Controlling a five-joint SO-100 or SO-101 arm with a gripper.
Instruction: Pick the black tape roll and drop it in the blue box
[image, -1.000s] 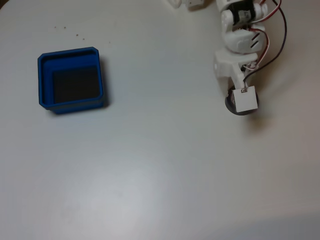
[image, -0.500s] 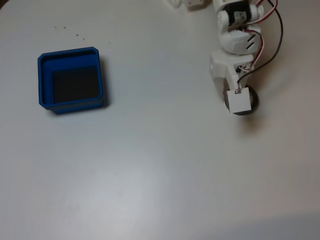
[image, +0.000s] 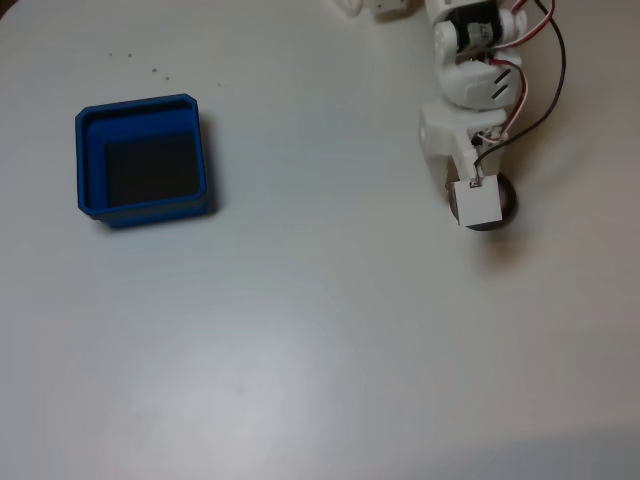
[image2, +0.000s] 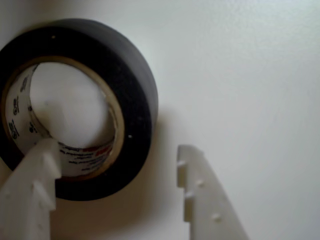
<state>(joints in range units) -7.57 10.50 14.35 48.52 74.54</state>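
Observation:
Next, my gripper takes hold of the black tape roll (image: 484, 227) by its right side, to drop the roll in the blue box.
The black tape roll (image2: 136, 80) lies flat on the white table, its pale core printed with small text. My gripper (image2: 117, 149) is open and straddles the roll's near wall. The left finger (image2: 30, 195) is inside the core and the right finger (image2: 205, 200) stands outside on the table, a gap away from the roll. In the fixed view the roll (image: 506, 196) peeks out as a black crescent from under the white wrist block (image: 479, 202) at the right. The blue box (image: 92, 168) sits far to the left with its dark floor bare.
The white arm (image: 470, 85) with red and black wires reaches down from the top right in the fixed view. Wide bare table lies between the roll and the blue box. A few tiny dark specks (image: 154, 70) mark the table above the box.
Over the last second the wrist shifted slightly left over the roll, so the roll's black edge now shows on the block's right side. Nothing moved in the last half second.

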